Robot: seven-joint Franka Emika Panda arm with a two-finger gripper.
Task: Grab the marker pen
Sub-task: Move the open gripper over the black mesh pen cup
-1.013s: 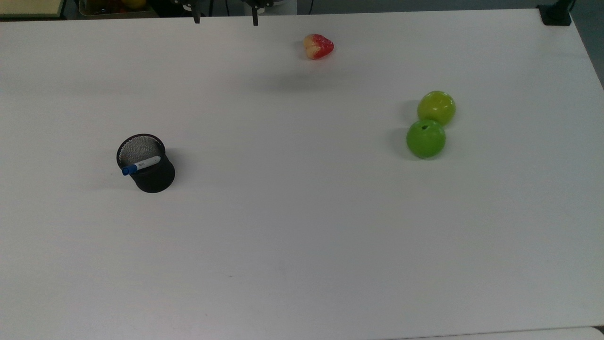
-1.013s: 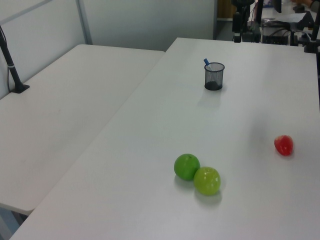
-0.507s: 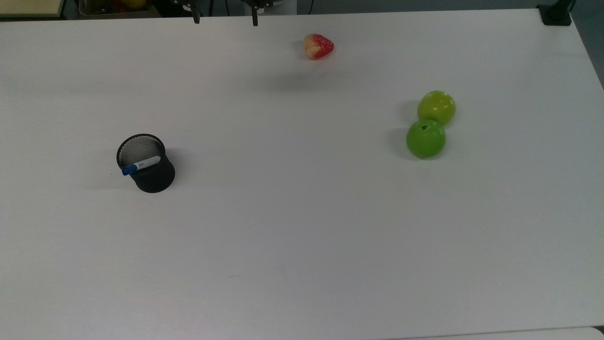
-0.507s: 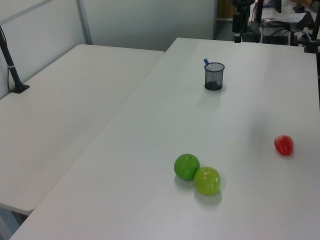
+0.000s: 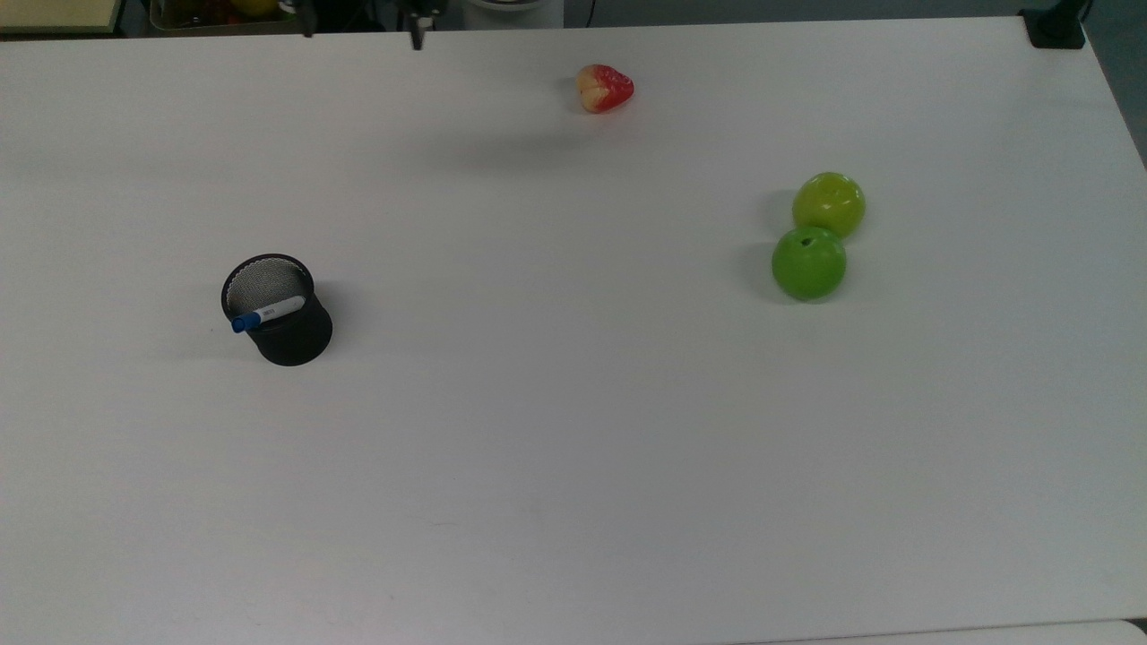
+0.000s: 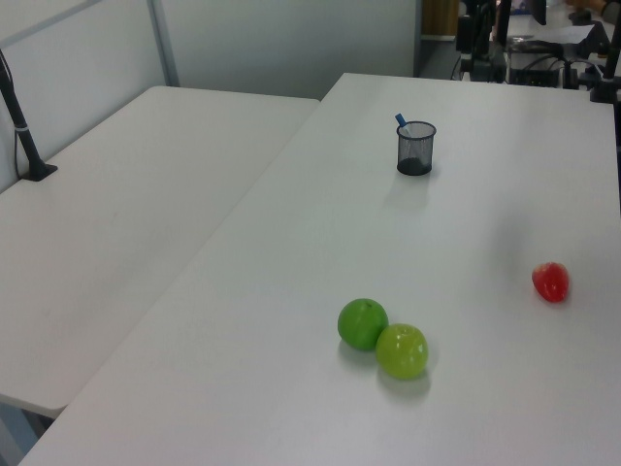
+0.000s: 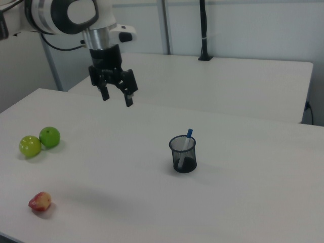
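Observation:
My gripper grabs the marker pen's blue end with the cap (image 6: 400, 119) next, to take the pen out of the black mesh cup (image 6: 415, 151).
The marker pen (image 5: 267, 313) is white with a blue cap and leans inside a black mesh cup (image 5: 294, 341) on the white table, cap end over the rim. The right view shows the marker pen (image 7: 188, 138) sticking up out of the cup (image 7: 183, 157); in the left view its blue cap (image 6: 400, 120) pokes above the cup (image 6: 415, 151). My gripper (image 7: 117, 99) hangs open and empty high above the table, well to the right view's left of the cup. In the top view its two fingertips show at the far edge, gripper (image 5: 362, 36).
Two green apples (image 5: 829, 204) (image 5: 808, 262) touch each other on the top view's right. A red-and-yellow fruit (image 5: 605, 88) lies near the far edge. A second white table (image 6: 116, 223) adjoins on the left view's left. A black clamp (image 5: 1057, 27) sits at a corner.
My gripper has shifted toward the top view's left along the far edge, still open. The marker pen, the cup and the fruit have not moved.

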